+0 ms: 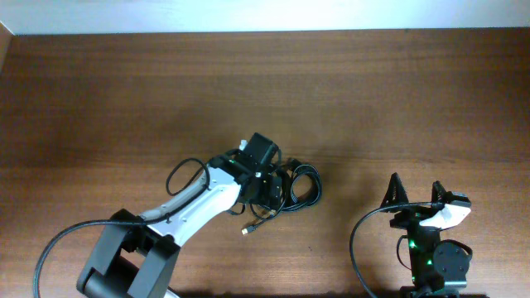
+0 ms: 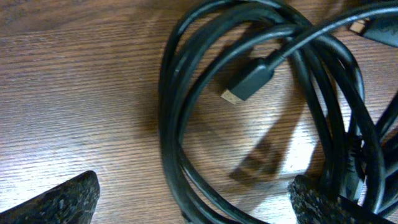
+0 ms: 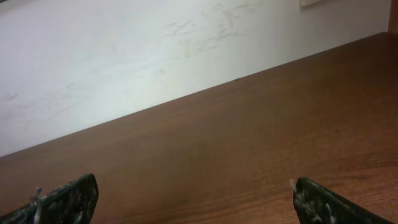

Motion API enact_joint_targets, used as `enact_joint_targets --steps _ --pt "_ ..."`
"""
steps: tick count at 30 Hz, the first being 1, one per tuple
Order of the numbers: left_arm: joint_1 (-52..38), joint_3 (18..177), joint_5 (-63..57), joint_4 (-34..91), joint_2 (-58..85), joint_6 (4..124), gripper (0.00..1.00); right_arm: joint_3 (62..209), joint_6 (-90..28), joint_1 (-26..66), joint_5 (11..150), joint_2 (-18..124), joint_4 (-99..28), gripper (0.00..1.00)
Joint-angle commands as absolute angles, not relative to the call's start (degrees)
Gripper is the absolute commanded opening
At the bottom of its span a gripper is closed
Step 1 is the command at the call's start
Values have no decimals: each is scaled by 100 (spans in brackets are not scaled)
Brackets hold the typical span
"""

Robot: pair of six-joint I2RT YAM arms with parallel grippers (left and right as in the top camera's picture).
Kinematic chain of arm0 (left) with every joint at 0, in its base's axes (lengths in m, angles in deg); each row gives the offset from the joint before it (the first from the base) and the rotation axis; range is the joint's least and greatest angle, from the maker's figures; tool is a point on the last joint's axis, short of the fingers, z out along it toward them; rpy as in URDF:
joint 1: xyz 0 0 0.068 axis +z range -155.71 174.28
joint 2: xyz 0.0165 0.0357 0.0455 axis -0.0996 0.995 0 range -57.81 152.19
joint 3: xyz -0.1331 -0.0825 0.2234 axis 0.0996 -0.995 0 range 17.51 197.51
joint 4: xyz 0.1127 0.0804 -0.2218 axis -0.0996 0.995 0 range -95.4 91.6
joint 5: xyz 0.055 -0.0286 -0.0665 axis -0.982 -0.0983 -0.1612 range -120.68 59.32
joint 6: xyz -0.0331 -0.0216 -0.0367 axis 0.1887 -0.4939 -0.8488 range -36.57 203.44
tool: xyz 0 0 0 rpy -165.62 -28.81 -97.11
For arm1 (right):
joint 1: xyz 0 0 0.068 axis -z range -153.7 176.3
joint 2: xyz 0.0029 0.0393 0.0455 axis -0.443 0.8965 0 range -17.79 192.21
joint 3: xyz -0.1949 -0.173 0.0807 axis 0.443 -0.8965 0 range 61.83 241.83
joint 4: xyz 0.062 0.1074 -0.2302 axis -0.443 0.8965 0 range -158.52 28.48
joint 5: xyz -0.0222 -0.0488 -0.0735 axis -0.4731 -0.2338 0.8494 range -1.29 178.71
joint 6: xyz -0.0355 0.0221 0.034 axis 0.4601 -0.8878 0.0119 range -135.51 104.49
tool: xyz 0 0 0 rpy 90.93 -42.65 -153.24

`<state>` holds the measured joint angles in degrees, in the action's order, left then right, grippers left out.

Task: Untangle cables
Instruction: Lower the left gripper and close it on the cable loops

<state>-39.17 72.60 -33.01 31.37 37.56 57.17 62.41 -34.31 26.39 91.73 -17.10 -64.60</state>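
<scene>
My left gripper is to grab the coil's side strands away from the plug, so that other loops stay free for my right gripper to untangle.
The cables lie as one black tangled coil in the middle of the table, and a loose silver-tipped plug trails toward the front. My left gripper is down over the coil's left side, open. In the left wrist view the cables loop across the wood, with a black plug inside the loop. Two strands run between the spread fingertips of my left gripper, and neither pad touches them. My right gripper stands open and empty at the front right, well away from the coil.
The right wrist view shows bare brown table and a white wall beyond its far edge, with my right gripper holding nothing. A thick black arm cable curves at the front left and another loops by the right base.
</scene>
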Motion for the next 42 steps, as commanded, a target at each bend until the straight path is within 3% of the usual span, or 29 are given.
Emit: enact_joint_targets --steps 1,20,24,26,35,42 --pt "-4024 7372 -3655 3129 3798 5560 99 6215 -3375 2591 9285 -1728 -6418 99" --pt "-4022 7339 -3760 3078 4259 5302 99 6215 -3375 2591 9285 -1728 -6418 99" --pt "-4022 7308 -3760 3080 4259 5302 84 6215 -3375 2591 9285 -1728 -6418 99" --pt "-4022 7263 -3760 3080 4259 5302 72 6215 -3375 2591 9285 -1728 -6418 99" --pt "-4024 7186 -3758 3054 4259 5302 63 6215 -3375 2591 9285 -1728 -6418 99" --pt "-4024 7186 -3760 3019 4259 5304 32 6215 -3375 2591 9285 -1728 -6418 99"
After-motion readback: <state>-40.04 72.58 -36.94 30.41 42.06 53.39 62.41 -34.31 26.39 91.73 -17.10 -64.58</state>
